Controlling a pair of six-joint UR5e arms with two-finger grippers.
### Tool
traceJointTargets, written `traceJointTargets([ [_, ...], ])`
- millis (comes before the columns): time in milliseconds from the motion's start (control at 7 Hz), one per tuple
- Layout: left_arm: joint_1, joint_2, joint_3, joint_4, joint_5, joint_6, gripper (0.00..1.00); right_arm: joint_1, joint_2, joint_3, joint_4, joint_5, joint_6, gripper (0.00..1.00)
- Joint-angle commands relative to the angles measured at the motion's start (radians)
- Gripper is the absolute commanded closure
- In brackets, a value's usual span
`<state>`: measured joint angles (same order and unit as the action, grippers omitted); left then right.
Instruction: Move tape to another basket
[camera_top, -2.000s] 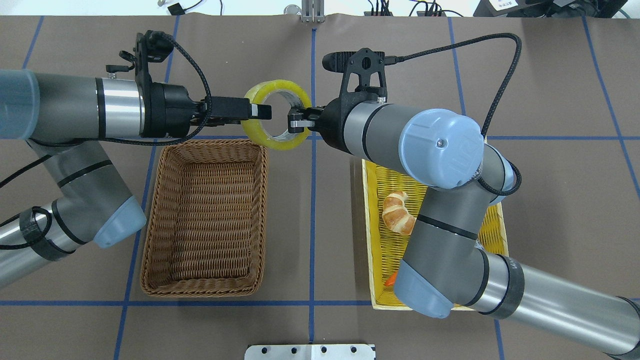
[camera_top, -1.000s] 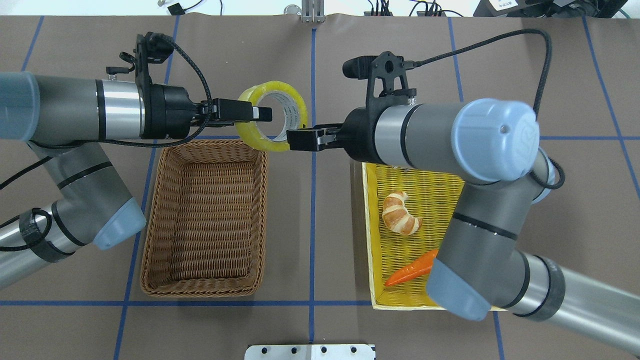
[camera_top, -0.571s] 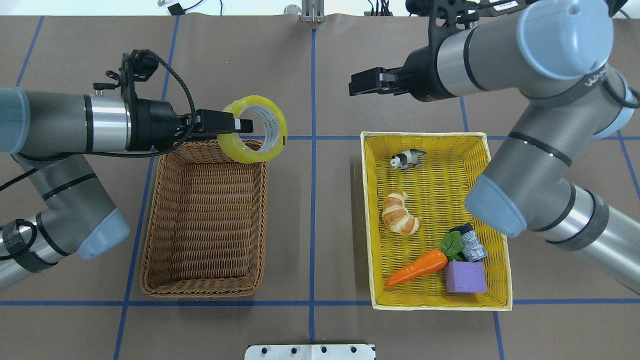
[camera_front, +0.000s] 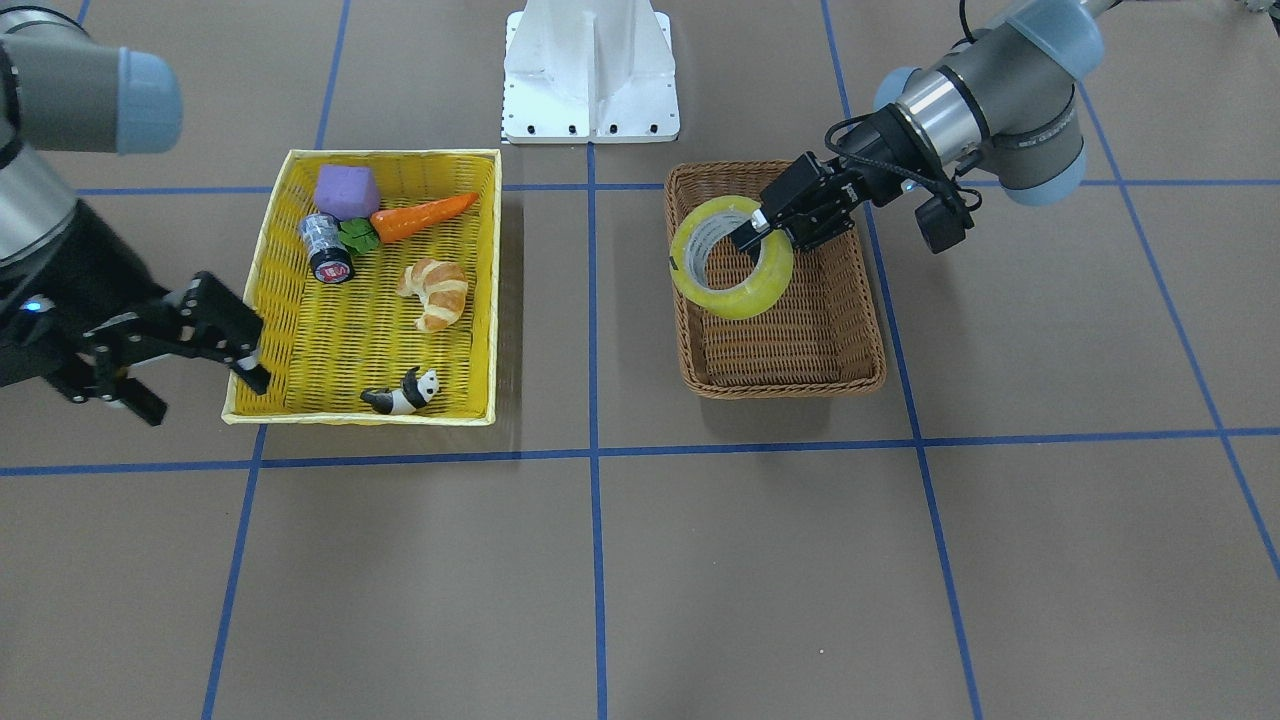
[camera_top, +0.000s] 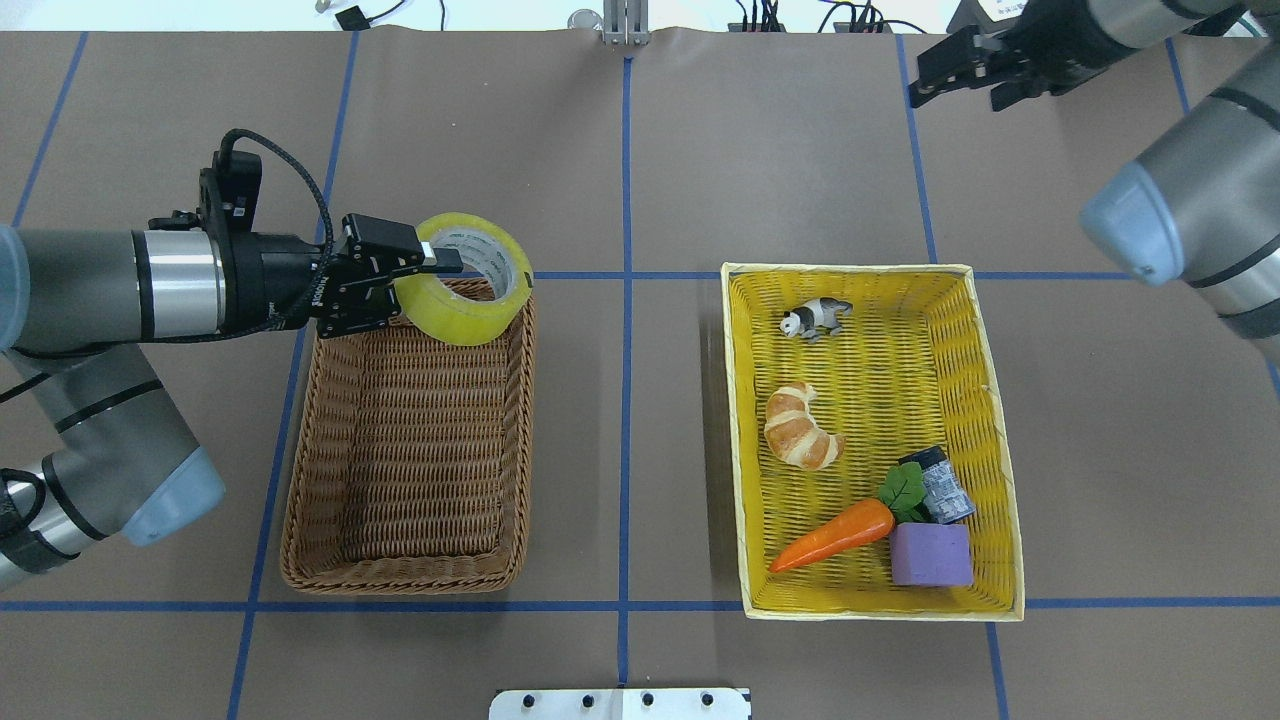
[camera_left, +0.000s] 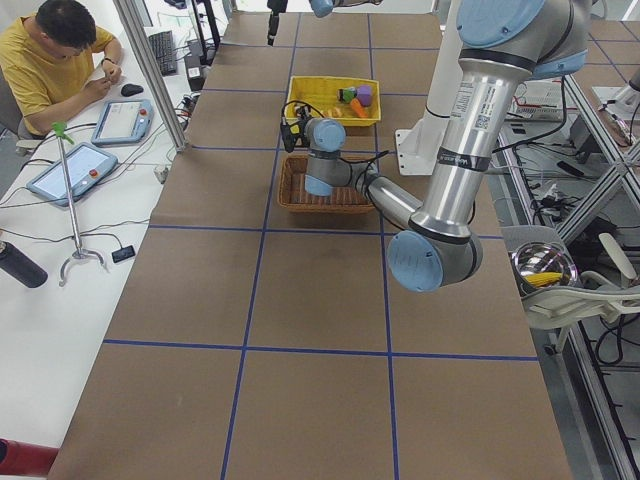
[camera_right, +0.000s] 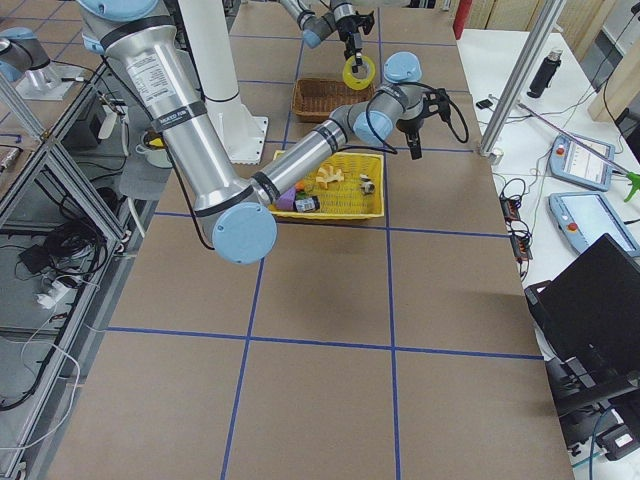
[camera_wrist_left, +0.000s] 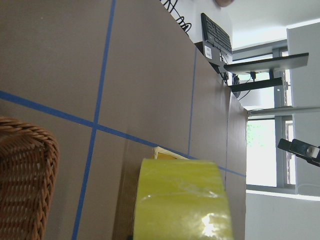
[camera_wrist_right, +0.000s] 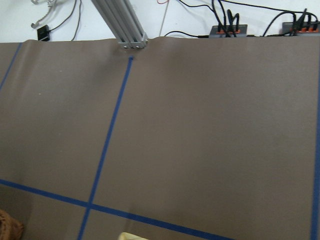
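The tape now stays in my left gripper until it is farther inward and down: the tape's outer edge (camera_front: 678, 266) hangs over the brown basket's rim (camera_front: 683, 324).
The tape (camera_top: 452, 312), a large yellowish roll, is held tilted in the air over the far end of the brown wicker basket (camera_top: 300, 480). My left gripper (camera_top: 432, 265) is shut on the roll's wall, one finger inside the core. The tape (camera_front: 735, 300) and left gripper (camera_front: 760, 225) also show over the basket (camera_front: 880, 340) in the front view. The roll (camera_wrist_left: 180, 200) fills the bottom of the left wrist view. My right gripper (camera_top: 950, 90) is open and empty, high at the far right, and shows in the front view (camera_front: 210, 398) beside the tray.
The yellow tray (camera_top: 735, 450) on the right holds a croissant (camera_top: 800, 428), a carrot (camera_top: 835, 535), a purple block (camera_top: 930, 555), a small dark can (camera_top: 942, 485) and a panda figure (camera_top: 815, 318). The inside of the brown basket shows only its weave.
My right gripper let go of the tape and drew back to the far right. My left gripper carried the tape left and nearer, over the brown basket, and tilted it.
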<state>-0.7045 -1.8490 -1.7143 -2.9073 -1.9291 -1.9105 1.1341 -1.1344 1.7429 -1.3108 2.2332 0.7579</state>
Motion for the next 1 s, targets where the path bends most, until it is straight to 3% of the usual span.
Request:
traceJointTargets([
  [0, 0.052, 0.04, 0.016, -0.01, 0.07, 0.037, 1.0, 0.125, -0.089, -0.014, -0.127, 0.025, -0.304, 0.0],
  [286, 0.082, 0.066, 0.033, -0.016, 0.103, 0.064, 1.0, 0.255, -0.244, -0.006, -0.153, 0.048, -0.51, 0.0],
  [571, 0.098, 0.088, 0.07, -0.101, 0.137, 0.065, 1.0, 0.379, -0.396, -0.002, -0.159, 0.126, -0.728, 0.0],
  [857, 0.148, 0.07, 0.146, -0.115, 0.194, 0.169, 1.0, 0.43, -0.461, -0.012, -0.16, 0.129, -0.843, 0.0],
])
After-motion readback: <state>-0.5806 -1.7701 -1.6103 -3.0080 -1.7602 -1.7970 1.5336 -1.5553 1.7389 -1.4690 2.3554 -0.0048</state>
